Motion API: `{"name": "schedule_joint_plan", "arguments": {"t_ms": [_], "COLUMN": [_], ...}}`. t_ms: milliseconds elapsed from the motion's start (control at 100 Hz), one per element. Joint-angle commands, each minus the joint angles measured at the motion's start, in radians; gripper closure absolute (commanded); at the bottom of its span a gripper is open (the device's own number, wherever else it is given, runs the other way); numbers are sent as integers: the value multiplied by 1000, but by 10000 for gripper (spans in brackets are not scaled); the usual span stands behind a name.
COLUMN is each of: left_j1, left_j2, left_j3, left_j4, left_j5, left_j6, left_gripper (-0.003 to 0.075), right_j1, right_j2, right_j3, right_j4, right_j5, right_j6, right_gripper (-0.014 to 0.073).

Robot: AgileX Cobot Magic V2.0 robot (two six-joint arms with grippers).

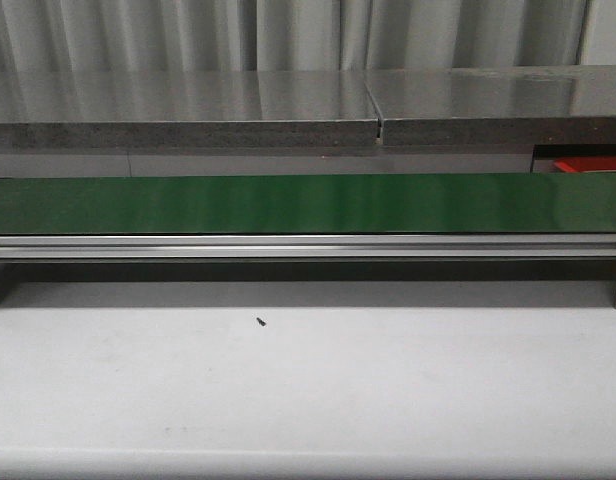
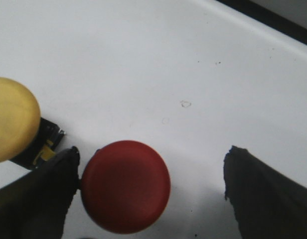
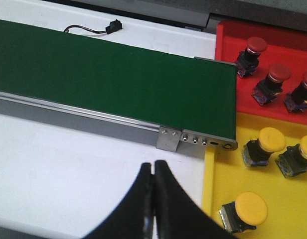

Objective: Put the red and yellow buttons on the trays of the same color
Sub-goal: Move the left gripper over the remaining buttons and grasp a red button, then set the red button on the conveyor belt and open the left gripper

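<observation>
I should close my left gripper now. The gripper's fingers are on either side of the red button's cap (image 2: pixel 126 188), at the cap's far edge (image 2: pixel 126 145), so they would hold the red button.
In the left wrist view a red button (image 2: pixel 125 186) lies cap-up on the white table, between the fingers of my open left gripper (image 2: pixel 153 149). It sits against one finger (image 2: pixel 49 189) and well apart from the other. A yellow button (image 2: pixel 11 124) lies just outside that finger. My right gripper (image 3: pixel 154 164) is shut on nothing, over the table by the belt's end. Beside it, the red tray (image 3: pixel 228 30) holds three red buttons (image 3: pixel 279 73). The yellow tray (image 3: pixel 293 199) holds three yellow buttons (image 3: pixel 250 207). Neither gripper shows in the front view.
A green conveyor belt (image 1: pixel 308 203) on an aluminium frame runs across the table, ending at the trays (image 3: pixel 118 79). A sliver of red tray (image 1: pixel 588 164) shows at the far right. A small black connector on a cable (image 3: pixel 112 26) lies behind the belt. A dark speck (image 1: pixel 260 321) lies on the tabletop.
</observation>
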Motion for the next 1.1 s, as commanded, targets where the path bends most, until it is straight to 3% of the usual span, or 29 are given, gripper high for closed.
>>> {"name": "schedule_joint_plan", "arguments": {"t_ms": [0,200,460,650,830,1090], "left_j1": [3,3,3,3,3,-15], "left_j2": [-59,-59,-59,-86,-173,-338], "left_j3": [-38,-38,-38,-38,-38,-17], "left_j4": [-24,-24,-24,-24,-46,-79], "left_j5": [-32,-30,-28,-7,31,181], "left_j6": [-11,-11,-11,-11,-11,-11], "left_gripper": [144,207,476,622,669,669], "right_j1": [0,0,0,0,0,0], "right_j2": [-2,-2,-2,-2,-2,-2], "right_j3": [-22,-22,-22,-22,-22,-22], "right_j4": [4,4,4,4,4,4], "right_j5": [-65,-65,-65,-65,-65,-65], "right_j6": [-10,-10,-10,-10,-10,-10], "right_gripper": [711,711,711,711,711,711]}}
